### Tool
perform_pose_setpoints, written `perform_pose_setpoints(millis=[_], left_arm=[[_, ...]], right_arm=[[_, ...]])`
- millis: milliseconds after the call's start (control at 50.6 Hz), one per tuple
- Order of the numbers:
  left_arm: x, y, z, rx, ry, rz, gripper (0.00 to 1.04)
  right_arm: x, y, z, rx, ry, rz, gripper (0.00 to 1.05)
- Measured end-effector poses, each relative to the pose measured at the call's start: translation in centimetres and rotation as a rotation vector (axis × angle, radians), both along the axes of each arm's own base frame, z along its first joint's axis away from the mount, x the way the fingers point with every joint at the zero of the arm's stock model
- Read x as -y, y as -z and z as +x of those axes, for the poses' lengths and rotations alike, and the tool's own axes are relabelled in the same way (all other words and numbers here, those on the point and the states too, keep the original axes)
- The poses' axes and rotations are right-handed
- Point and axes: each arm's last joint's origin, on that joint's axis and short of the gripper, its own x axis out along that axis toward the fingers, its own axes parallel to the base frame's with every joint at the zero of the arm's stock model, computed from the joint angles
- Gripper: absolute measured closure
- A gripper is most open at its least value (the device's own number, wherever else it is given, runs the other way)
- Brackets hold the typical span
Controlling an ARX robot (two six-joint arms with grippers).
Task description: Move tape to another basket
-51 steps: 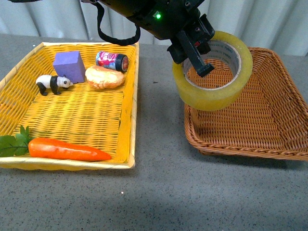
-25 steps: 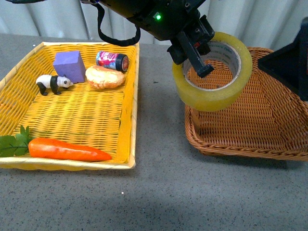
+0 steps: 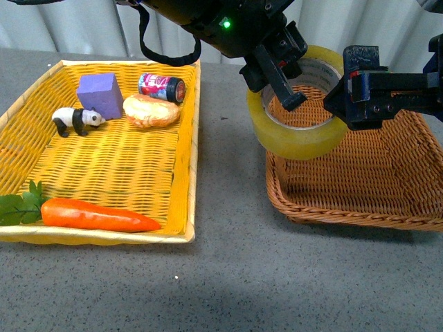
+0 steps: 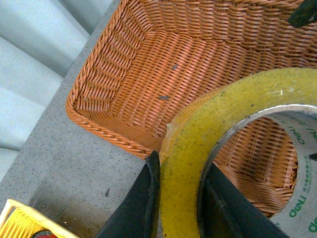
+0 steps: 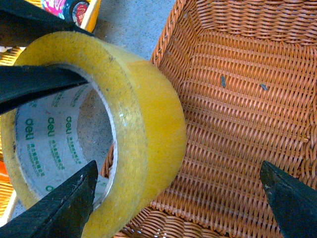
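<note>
The tape needs to go into the brown wicker basket (image 5: pixel 237 119), so my right gripper will next grab the tape by its side (image 5: pixel 146 158).
The tape (image 3: pixel 299 137), a wide yellowish roll with a white core, hangs tilted above the near left corner of the brown wicker basket (image 3: pixel 360 207). My left gripper (image 3: pixel 274 88) is shut on the roll's wall, one finger inside the core and one outside. In the left wrist view the fingers (image 4: pixel 147 203) pinch the tape (image 4: pixel 184 148) over the basket (image 4: pixel 148 74). My right gripper (image 3: pixel 346 97) is open, right beside the roll, over the basket. In the right wrist view its open gripper (image 5: pixel 178 198) straddles the edge of the tape (image 5: pixel 143 124), with the basket (image 5: pixel 237 114) below.
A bright yellow woven basket (image 3: pixel 185 173) stands at the left. It holds a carrot (image 3: pixel 97 215), a panda figure (image 3: pixel 76 120), a purple block (image 3: pixel 100 94), a can (image 3: pixel 161 86) and a bread roll (image 3: pixel 149 111). Grey tabletop lies between the baskets.
My right gripper has come in from the right and now sits next to the tape. The tape and my left gripper have hardly moved.
</note>
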Motion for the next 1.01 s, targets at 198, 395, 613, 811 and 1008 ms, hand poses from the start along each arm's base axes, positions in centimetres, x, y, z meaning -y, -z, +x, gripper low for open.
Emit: perform_pose_setpoints(millis=[198, 395, 613, 811, 1008], left_arm=[[0.0, 0.0, 0.0, 0.000, 0.000, 0.000, 0.88], [0.0, 0.0, 0.0, 0.002, 0.000, 0.002, 0.88], [0.2, 0.0, -0.1, 0.004, -0.004, 0.008, 0.88], [0.5, 0.0, -0.1, -0.075, -0.220, -0.022, 0.77], [-0.1, -0.9, 0.8, -0.097, -0.388, -0.202, 0.40]], right_arm=[[-0.2, 0.2, 0.9, -0.009, 0.010, 0.006, 0.09], [-0.4, 0.5, 1.1, -0.042, 0.010, 0.018, 0.33], [-0.7, 0.5, 1.0, -0.064, 0.021, 0.039, 0.65], [-0.7, 0.6, 1.4, -0.070, 0.058, 0.014, 0.84], [0.1, 0.1, 2.8, -0.069, 0.138, 0.047, 0.88]])
